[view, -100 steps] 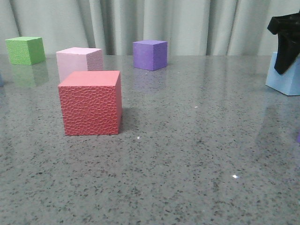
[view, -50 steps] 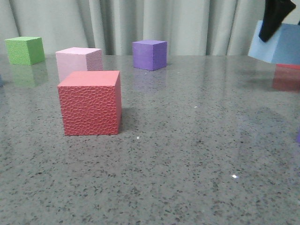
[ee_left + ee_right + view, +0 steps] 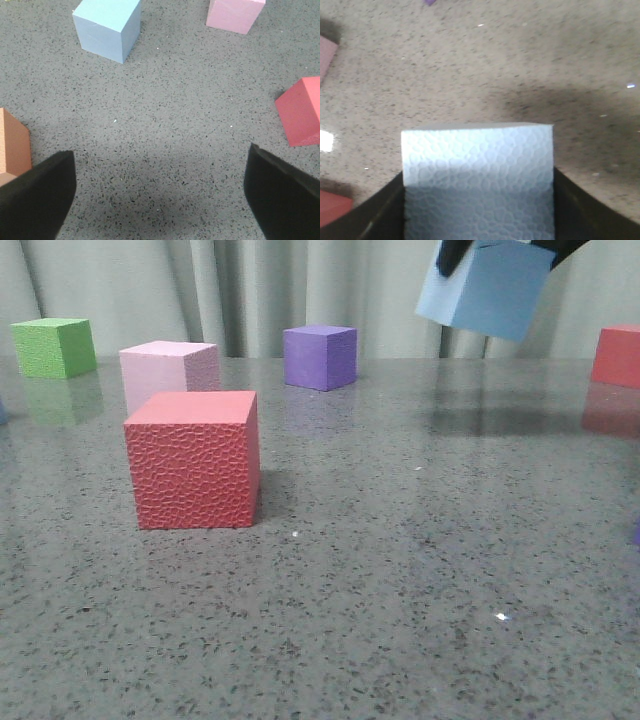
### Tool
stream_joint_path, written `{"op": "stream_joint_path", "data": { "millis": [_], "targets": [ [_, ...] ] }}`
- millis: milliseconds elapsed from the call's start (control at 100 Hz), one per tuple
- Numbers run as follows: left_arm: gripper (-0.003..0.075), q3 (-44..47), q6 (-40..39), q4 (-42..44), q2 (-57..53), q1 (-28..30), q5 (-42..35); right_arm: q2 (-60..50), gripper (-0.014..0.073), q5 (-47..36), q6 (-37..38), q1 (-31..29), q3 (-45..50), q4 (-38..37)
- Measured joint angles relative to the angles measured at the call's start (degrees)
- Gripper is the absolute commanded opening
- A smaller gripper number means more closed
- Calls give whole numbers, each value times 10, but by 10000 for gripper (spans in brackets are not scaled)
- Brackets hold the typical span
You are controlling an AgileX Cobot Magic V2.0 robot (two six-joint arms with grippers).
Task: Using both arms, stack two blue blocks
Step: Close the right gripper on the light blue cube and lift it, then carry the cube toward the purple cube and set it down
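Observation:
The blue block hangs tilted high above the table and would drop if my right gripper opened now, so it is too early to let go. I should first lower the block about 7 cm and move it about 7 cm across, toward the pink block.
One blue block (image 3: 487, 287) hangs tilted high above the table at the upper right of the front view, held between the black fingers of my right gripper (image 3: 500, 248). The right wrist view shows that block (image 3: 478, 180) filling the space between the two jaws of my right gripper (image 3: 478, 210). The other blue block (image 3: 107, 27) rests on the table in the left wrist view, some way ahead of my left gripper (image 3: 160, 195), which is open over bare table.
The front view shows a big red cube (image 3: 193, 458), a pink cube (image 3: 168, 372), a green cube (image 3: 53, 346), a purple cube (image 3: 320, 356) and another red cube (image 3: 617, 356) at the right edge. An orange cube (image 3: 12, 147) lies beside my left finger.
My right gripper lifted the blue block off the table at the far right and carried it up and leftwards. A red cube behind it came into sight.

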Motion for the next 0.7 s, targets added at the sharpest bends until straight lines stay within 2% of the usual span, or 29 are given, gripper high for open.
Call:
{"op": "stream_joint_path", "data": {
  "millis": [310, 700],
  "targets": [
    [639, 0, 0, 0, 0, 0, 0, 40, 407, -59, 91, 67, 0, 2],
    [639, 0, 0, 0, 0, 0, 0, 65, 407, -84, 135, 73, 0, 3]
  ]
}}
